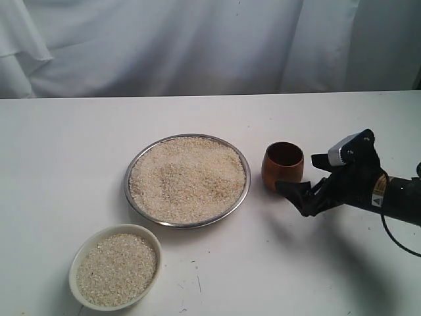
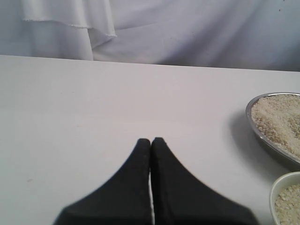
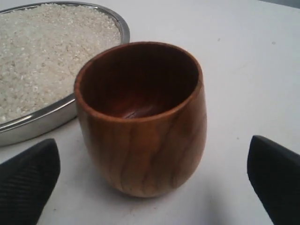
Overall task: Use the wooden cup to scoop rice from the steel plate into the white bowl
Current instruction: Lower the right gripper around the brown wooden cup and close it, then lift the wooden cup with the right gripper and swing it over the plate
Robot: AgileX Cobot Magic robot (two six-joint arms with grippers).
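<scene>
The right gripper grabs the wooden cup by its round outer side [image 1: 282, 172] next. That leaves the wooden cup's opening [image 1: 285, 153] free to scoop rice.
The steel plate [image 1: 246, 191] sits mid-table, holding a wide heap of rice [image 1: 187, 176]. Nearer the front left stands the white bowl [image 1: 74, 273], also with rice [image 1: 117, 268] in it. The wooden cup [image 1: 283, 164] stands upright and empty just right of the plate. My right gripper [image 1: 296, 172] is open at the cup's right side, low over the table. In the right wrist view the cup [image 3: 145, 136] stands between the two spread fingers [image 3: 28, 180], touching neither. My left gripper [image 2: 151, 141] is shut with nothing in it and does not show in the exterior view.
White cloth [image 1: 197, 46] hangs behind the table's far edge. The left wrist view catches the plate's rim [image 2: 262, 138] and the bowl's rim [image 2: 276, 187] at one side, with bare white table [image 2: 117, 93] ahead of the shut fingers.
</scene>
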